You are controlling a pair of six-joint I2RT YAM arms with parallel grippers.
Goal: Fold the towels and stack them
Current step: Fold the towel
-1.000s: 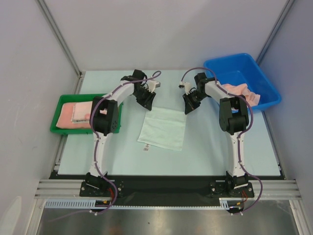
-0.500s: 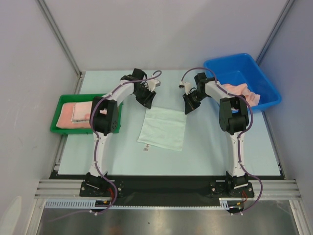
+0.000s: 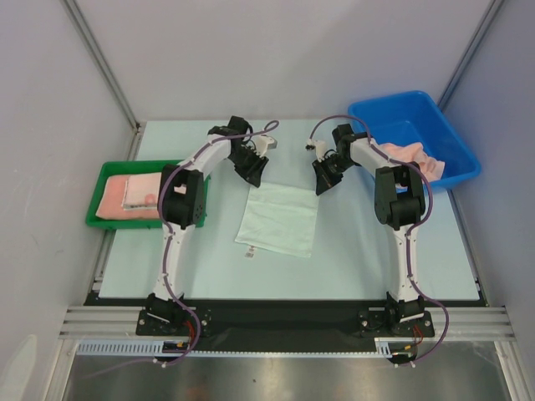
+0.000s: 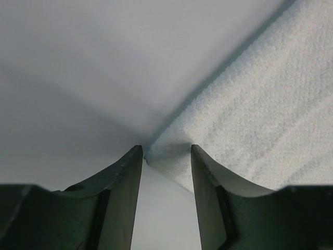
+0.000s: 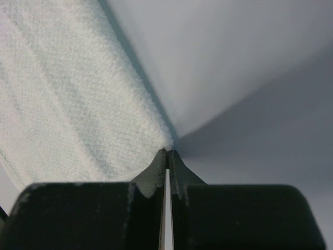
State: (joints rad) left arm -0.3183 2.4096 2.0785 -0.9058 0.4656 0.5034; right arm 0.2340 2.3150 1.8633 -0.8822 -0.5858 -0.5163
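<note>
The left gripper should close on the white towel's corner now. Its two fingers reach down to the table on either side of the corner, so they would hold the corner.
A white towel (image 3: 277,219) lies flat on the table, its small tag (image 3: 248,251) at the near left corner. My left gripper (image 3: 253,174) is at the towel's far left corner. In the left wrist view it (image 4: 165,148) is open, with the corner of the towel (image 4: 270,94) lying between the fingertips. My right gripper (image 3: 322,182) is at the far right corner. In the right wrist view it (image 5: 167,152) is shut, with the corner of the towel (image 5: 67,104) at its tips.
A green tray (image 3: 94,200) at the left holds a folded pink towel (image 3: 113,199) with a patterned towel (image 3: 138,192) on top. A blue bin (image 3: 393,102) at the far right holds crumpled pink towels (image 3: 410,156).
The left arm has shifted slightly to the right at the towel's far left corner. The right arm and the towel have not visibly moved.
</note>
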